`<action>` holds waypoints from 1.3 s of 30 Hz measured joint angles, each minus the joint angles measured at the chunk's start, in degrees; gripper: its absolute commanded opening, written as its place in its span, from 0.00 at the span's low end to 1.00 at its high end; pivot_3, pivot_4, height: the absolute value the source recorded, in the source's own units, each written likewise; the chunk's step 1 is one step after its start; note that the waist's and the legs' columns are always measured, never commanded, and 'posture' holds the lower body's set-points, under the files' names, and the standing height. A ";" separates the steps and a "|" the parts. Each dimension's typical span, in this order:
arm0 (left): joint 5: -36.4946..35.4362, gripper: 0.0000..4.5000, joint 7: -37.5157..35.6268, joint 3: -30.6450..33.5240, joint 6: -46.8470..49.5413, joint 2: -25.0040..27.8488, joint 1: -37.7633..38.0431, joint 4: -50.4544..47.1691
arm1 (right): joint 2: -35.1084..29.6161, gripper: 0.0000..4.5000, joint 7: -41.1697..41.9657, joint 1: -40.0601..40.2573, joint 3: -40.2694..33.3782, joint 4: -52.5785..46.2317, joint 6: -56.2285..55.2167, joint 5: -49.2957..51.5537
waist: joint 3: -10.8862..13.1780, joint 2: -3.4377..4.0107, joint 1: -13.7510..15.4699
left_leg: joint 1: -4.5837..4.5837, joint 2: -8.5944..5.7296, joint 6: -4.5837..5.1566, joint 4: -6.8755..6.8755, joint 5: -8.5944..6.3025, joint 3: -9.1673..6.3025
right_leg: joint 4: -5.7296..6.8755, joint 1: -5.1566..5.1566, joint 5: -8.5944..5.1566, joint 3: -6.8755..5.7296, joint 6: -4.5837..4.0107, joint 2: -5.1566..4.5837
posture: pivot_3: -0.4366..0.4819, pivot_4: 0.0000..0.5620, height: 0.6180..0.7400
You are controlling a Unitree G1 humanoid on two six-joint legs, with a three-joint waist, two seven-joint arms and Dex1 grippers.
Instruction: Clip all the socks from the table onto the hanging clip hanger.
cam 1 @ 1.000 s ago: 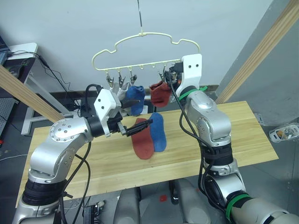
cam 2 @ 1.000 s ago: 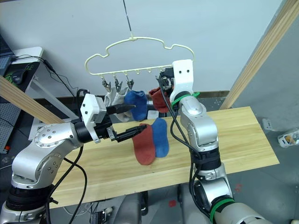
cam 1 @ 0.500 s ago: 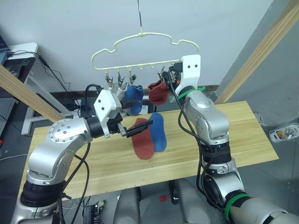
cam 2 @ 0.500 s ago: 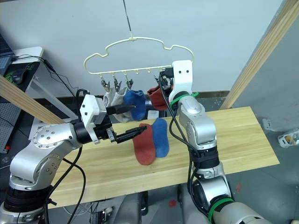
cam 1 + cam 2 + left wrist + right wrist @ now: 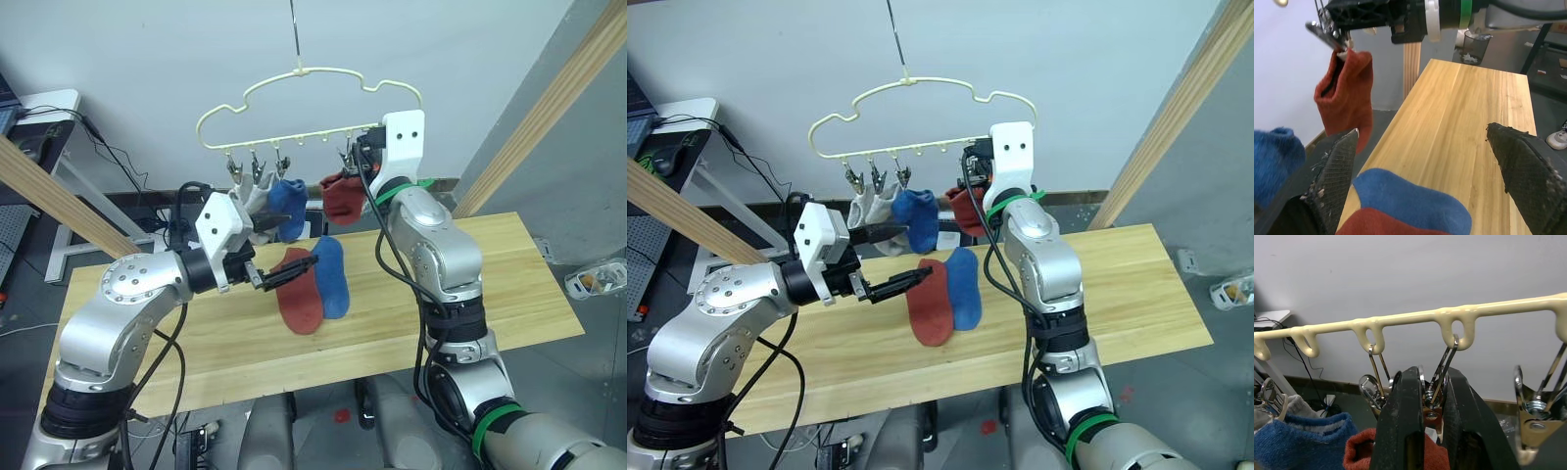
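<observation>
My left gripper grips the other rust-red sock by its cuff (image 5: pixel 296 257) next, to hang the sock from the silver clip (image 5: pixel 347 157).
The pale-yellow clip hanger (image 5: pixel 310 106) hangs above the far side of the table (image 5: pixel 509 284). From its silver clips hang two grey socks (image 5: pixel 257 196), a blue sock (image 5: pixel 288 208) and a rust-red sock (image 5: pixel 343 199). My right gripper (image 5: pixel 1425 399) is raised to the hanger's rail and shut on the empty clip (image 5: pixel 1436 382) just right of the one that holds the red sock (image 5: pixel 1359 453). Side by side on the table lie another rust-red sock (image 5: pixel 297 291) and another blue sock (image 5: pixel 331 276). My left gripper (image 5: pixel 297 246) hovers open just left of the hanging socks, above the lying pair, with nothing in it.
Slanted wooden frame poles stand at the left (image 5: pixel 49 196) and the right (image 5: pixel 549 108). A white side table with cables (image 5: pixel 49 106) is at the back left. A shoe (image 5: pixel 593 277) lies on the floor past the table's right end.
The hanger, its hanging socks and my right gripper on the clip have swayed slightly to the right. My left gripper has stayed open in nearly the same place.
</observation>
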 measured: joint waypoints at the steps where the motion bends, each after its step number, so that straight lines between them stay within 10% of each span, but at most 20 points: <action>1: -0.01 1.00 0.18 0.18 0.34 0.00 0.35 0.00 | -0.10 0.04 0.00 -0.01 0.00 0.00 -0.01 0.01 | 0.00 0.00 0.01 | 0.00 0.00 0.00 0.00 0.00 0.00 | 0.00 0.00 0.00 -0.01 0.00 0.00 | 0.37 0.48 1.00; 15: 7.41 1.00 16.56 2.05 4.17 -6.31 10.59 4.95 | -1.24 0.04 0.11 -1.20 0.43 -0.25 0.77 0.00 | 0.01 0.02 -0.08 | 0.00 0.02 0.00 -0.02 0.00 0.00 | 0.00 -0.02 -0.01 0.00 0.00 0.00 | 0.34 0.56 1.00; 32: 15.60 1.00 25.29 -4.77 2.96 -21.81 1.13 26.55 | -2.44 0.04 1.15 -1.19 1.26 -4.24 6.32 0.03 | 0.26 0.32 -0.29 | 0.01 0.02 0.01 -0.07 -0.01 0.02 | -0.05 -0.03 -0.12 0.02 0.14 0.02 | 0.29 0.69 1.00; 39: 17.52 0.62 24.93 -6.93 4.54 -22.63 -0.91 30.11 | -2.36 0.04 1.15 -1.19 1.28 -4.97 7.40 0.04 | 0.37 0.41 -0.33 | 0.01 0.03 0.02 -0.11 -0.01 0.01 | -0.08 -0.04 -0.19 0.01 0.24 0.01 | 0.28 0.69 1.00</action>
